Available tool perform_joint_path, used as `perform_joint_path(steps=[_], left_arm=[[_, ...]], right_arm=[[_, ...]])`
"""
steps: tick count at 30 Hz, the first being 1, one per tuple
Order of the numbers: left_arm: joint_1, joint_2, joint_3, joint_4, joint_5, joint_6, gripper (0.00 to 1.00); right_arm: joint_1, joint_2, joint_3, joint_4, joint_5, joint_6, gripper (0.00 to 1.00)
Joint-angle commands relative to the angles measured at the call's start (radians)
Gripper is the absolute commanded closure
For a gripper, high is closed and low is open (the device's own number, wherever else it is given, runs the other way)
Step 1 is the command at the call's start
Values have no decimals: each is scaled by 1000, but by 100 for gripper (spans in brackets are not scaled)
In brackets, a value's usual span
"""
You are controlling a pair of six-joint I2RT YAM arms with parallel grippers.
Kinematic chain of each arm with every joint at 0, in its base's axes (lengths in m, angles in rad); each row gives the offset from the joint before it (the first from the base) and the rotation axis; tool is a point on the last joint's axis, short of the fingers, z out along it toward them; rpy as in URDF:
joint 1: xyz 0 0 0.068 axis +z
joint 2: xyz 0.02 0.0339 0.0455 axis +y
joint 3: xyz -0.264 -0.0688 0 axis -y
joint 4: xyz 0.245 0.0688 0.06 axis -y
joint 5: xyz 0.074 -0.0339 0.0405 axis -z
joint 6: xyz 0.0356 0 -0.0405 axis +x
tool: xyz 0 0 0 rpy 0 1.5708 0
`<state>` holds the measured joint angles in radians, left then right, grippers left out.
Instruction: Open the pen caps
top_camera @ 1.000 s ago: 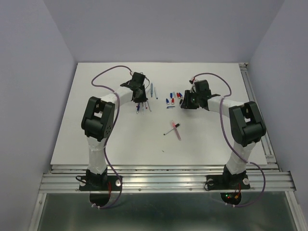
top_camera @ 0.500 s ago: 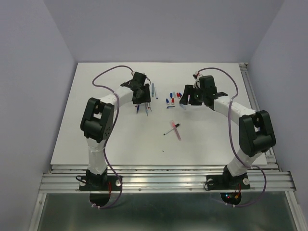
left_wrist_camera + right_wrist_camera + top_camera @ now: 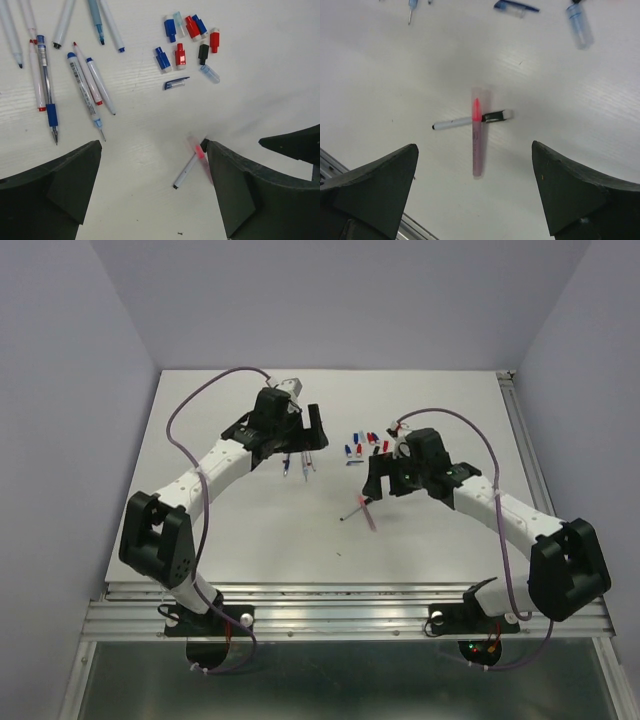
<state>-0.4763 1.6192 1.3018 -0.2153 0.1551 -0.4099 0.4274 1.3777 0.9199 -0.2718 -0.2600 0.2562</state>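
My right gripper grabs the pink pen by its body (image 3: 369,517) (image 3: 477,148) next, which leaves its clear cap free for my left gripper to open.
The pen caps (image 3: 189,39) are a cluster of stubby red, blue, black and clear pieces, which the top view shows as the pen caps (image 3: 365,443) mid-table. Bare pens (image 3: 75,70) lie to their left. A pink pen (image 3: 477,137) lies across a white pen with a black cap (image 3: 496,116); in the top view this crossed pair (image 3: 360,510) sits nearer the front. My left gripper (image 3: 152,150) hangs open above the table, holding nothing, seen from the top as the left gripper (image 3: 280,435). My right gripper (image 3: 474,147) is open over the crossed pair, the right gripper (image 3: 400,480) empty.
A blue clip cap (image 3: 516,6) and a clear bluish cap (image 3: 580,25) lie beyond the crossed pens. The table's metal front rail (image 3: 340,615) runs along the near edge. Lilac walls close in the sides and back.
Both grippers went from nearly shut to wide open. The left arm stretched out and its wrist lifted. The right gripper moved toward the front, from beside the caps to over the crossed pens.
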Motion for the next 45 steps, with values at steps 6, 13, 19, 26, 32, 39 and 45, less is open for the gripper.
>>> perform_joint_path(steps=[6, 13, 19, 26, 32, 39, 45], left_arm=[[-5, -168, -208, 51, 24, -69, 1], [-7, -220, -257, 63, 31, -96, 1], [-7, -219, -256, 68, 46, -102, 1], [-5, -222, -260, 71, 31, -102, 1], [-7, -216, -260, 73, 41, -101, 1], [-7, -242, -279, 91, 63, -104, 1], [-7, -277, -318, 145, 144, -113, 1]], right_arm=[[148, 3, -111, 31, 74, -34, 1], [165, 85, -197, 226, 80, -81, 15], [171, 170, -133, 194, 73, -98, 32], [206, 190, -136, 166, 111, -60, 48], [238, 221, -131, 157, 162, -48, 61], [251, 205, -107, 152, 185, -26, 82], [251, 81, -87, 169, 117, -26, 87]])
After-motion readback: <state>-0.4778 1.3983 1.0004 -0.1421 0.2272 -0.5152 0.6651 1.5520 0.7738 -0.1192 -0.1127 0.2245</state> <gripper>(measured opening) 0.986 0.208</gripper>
